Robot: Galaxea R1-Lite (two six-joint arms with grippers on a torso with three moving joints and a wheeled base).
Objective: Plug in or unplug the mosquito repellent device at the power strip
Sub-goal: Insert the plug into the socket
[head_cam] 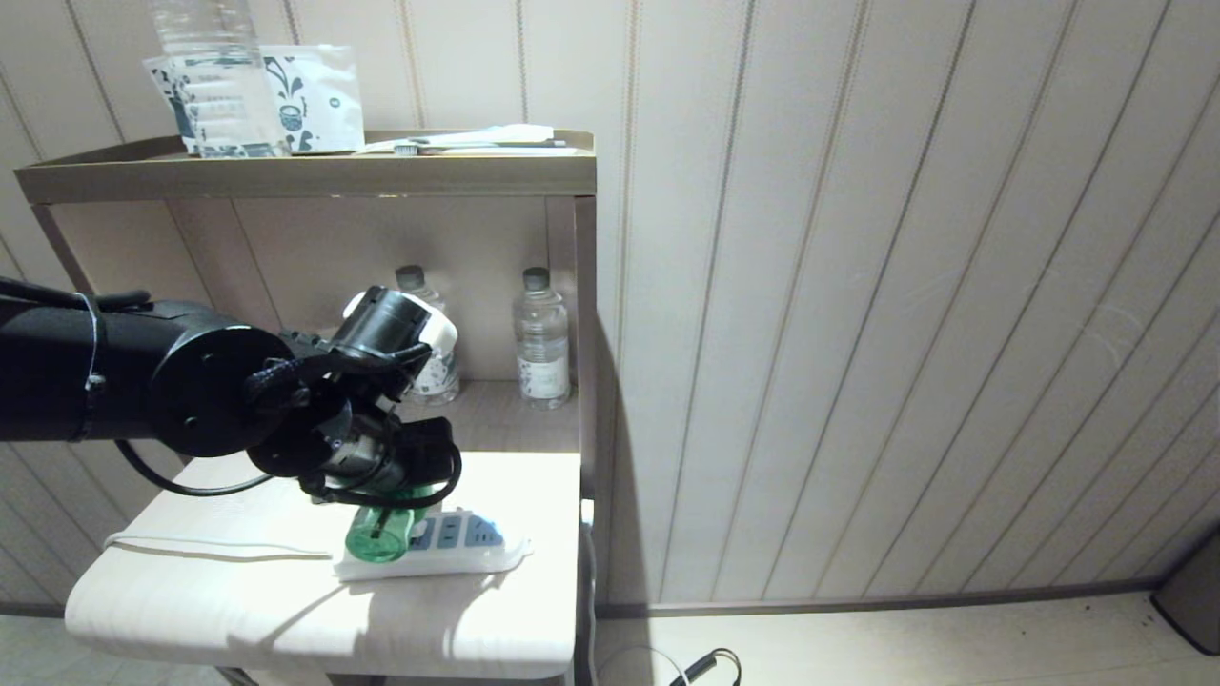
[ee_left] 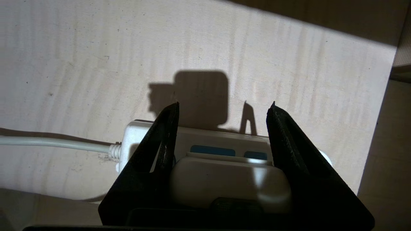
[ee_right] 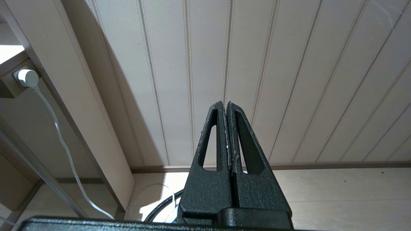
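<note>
I can open my left gripper now, because the device [head_cam: 379,535] rests down on the power strip's sockets and would stay there.
The mosquito repellent device [head_cam: 379,535] shows as a small green bottle at the left end of the power strip [head_cam: 467,554], which lies on the pale tabletop [head_cam: 286,610]. My left gripper [head_cam: 400,495] comes down on it from above. In the left wrist view the device's white cap [ee_left: 224,183] sits between both fingers of the left gripper [ee_left: 224,104], pressed on each side, right over the power strip's [ee_left: 212,139] blue sockets. Whether its pins are in a socket is hidden. My right gripper [ee_right: 226,103] is parked with its fingers together, facing the panelled wall.
The strip's white cord [head_cam: 219,545] runs left across the table. Behind stand two clear water bottles [head_cam: 541,338] in a shelf niche, with the shelf's side panel [head_cam: 586,381] just right of the strip. Packets [head_cam: 257,100] lie on the shelf top. A wall plug [ee_right: 27,78] is lower down.
</note>
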